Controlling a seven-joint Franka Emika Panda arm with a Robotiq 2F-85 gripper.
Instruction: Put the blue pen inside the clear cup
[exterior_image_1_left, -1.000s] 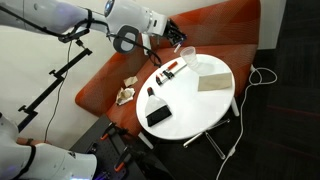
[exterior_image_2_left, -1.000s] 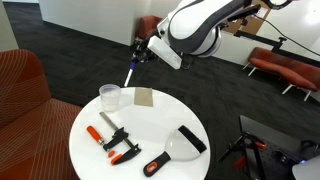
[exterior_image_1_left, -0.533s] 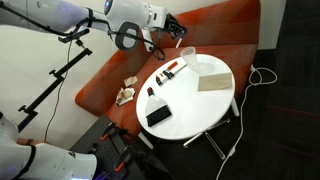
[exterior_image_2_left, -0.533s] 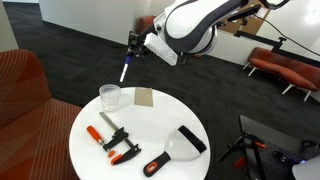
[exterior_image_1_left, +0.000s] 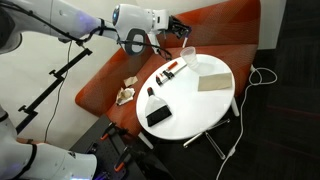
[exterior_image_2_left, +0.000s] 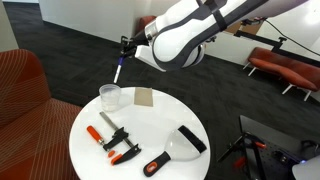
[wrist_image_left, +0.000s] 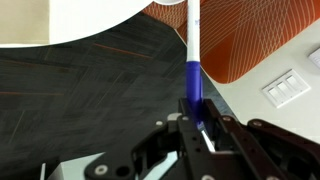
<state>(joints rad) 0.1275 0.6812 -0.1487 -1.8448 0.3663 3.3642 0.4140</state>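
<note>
The blue pen's tip hangs above the cup's rim. The robot needs to lower the pen about 6 cm and move it about 1 cm outward, into the cup, before the gripper lets go, or the pen could end up beside the cup.
My gripper is shut on the blue pen and holds it nearly upright in the air, tip down. The pen's tip hangs a little above and just beyond the rim of the clear cup, which stands empty near the edge of the round white table. In an exterior view the gripper is above the cup. In the wrist view the pen runs from the jaws towards the table edge; part of the cup's rim is seen there.
On the table lie a beige card, an orange-and-black clamp and a white scraper with a black edge. An orange sofa curves behind the table. Cables lie on the floor.
My gripper has carried the pen sideways towards the cup and tilted it more upright; the pen's tip is now nearly over the cup. Nothing on the table has moved.
</note>
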